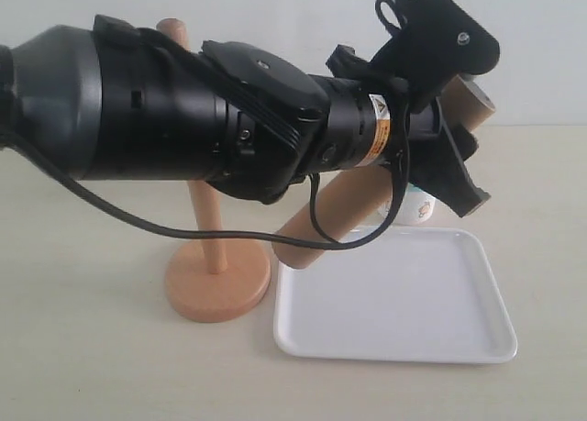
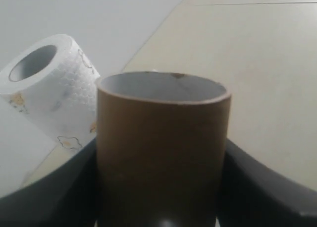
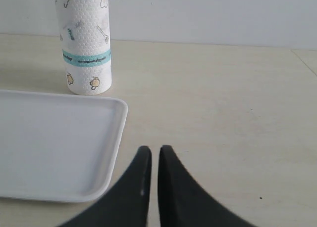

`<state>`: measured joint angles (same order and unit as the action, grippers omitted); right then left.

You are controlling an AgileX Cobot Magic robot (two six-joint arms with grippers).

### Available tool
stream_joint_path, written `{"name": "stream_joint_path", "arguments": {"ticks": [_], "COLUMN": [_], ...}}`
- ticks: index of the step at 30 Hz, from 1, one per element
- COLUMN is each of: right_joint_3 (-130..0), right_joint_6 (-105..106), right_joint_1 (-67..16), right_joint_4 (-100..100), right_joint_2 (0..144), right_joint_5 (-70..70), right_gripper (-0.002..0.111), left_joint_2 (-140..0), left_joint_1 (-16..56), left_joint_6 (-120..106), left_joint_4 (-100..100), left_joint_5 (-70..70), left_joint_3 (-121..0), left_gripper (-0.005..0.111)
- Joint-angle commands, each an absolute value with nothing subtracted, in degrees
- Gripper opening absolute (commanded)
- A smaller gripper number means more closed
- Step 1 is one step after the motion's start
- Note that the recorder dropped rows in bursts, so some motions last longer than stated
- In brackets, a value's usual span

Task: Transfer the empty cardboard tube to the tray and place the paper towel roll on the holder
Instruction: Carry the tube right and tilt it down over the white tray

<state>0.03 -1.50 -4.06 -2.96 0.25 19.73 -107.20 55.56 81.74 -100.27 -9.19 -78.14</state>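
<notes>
My left gripper lowers the tube before releasing it, since the cardboard tube (image 1: pixel 353 205) slants high above the white tray.
My left gripper (image 1: pixel 451 141) is shut on the empty cardboard tube (image 1: pixel 353 205), gripping near its upper end. The brown tube slants down to the left, and its low end is by the tray's left rim (image 1: pixel 281 315); whether it touches I cannot tell. In the left wrist view the tube's open mouth (image 2: pixel 163 138) sits between the dark fingers (image 2: pixel 44 197). The holder (image 1: pixel 217 283) stands left of the tray, its post partly behind the arm. Behind the tray stands the paper towel roll (image 3: pixel 84 44), upright. My right gripper (image 3: pixel 151 153) is shut and empty over the table beside the tray (image 3: pixel 49 143).
The left arm's black body (image 1: pixel 183 109) and its cable (image 1: pixel 316 219) stretch across the holder's post. The roll (image 2: pixel 49 88) appears close beside the tube in the left wrist view. A pale wall rises behind the beige table (image 3: pixel 223 88).
</notes>
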Motion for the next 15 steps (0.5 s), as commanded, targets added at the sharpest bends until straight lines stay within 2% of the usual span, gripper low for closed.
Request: {"name": "stream_joint_path", "arguments": {"ticks": [1,8,15], "right_joint_3": [0.0,0.0,0.0], "right_joint_6": [-1.3,-1.3,-1.3], "right_joint_1": [-3.96,-3.96,-3.96], "right_joint_4": [-3.3,-3.3,-3.3], "right_joint_2": [0.0,0.0,0.0], "right_joint_5": [19.09,19.09,19.09], "right_gripper": [0.005,0.005,0.005], "left_joint_2": [-107.1,-107.1,-107.85], "left_joint_1": [55.86,55.86,55.86], "left_joint_6": [81.29,75.61,62.61], "left_joint_4": [-99.95,-99.95,-91.72], "left_joint_5": [-9.96,-11.23,-14.01], "left_joint_3": [-78.56,-78.56,-78.56], "left_gripper": [0.004,0.004,0.004]}}
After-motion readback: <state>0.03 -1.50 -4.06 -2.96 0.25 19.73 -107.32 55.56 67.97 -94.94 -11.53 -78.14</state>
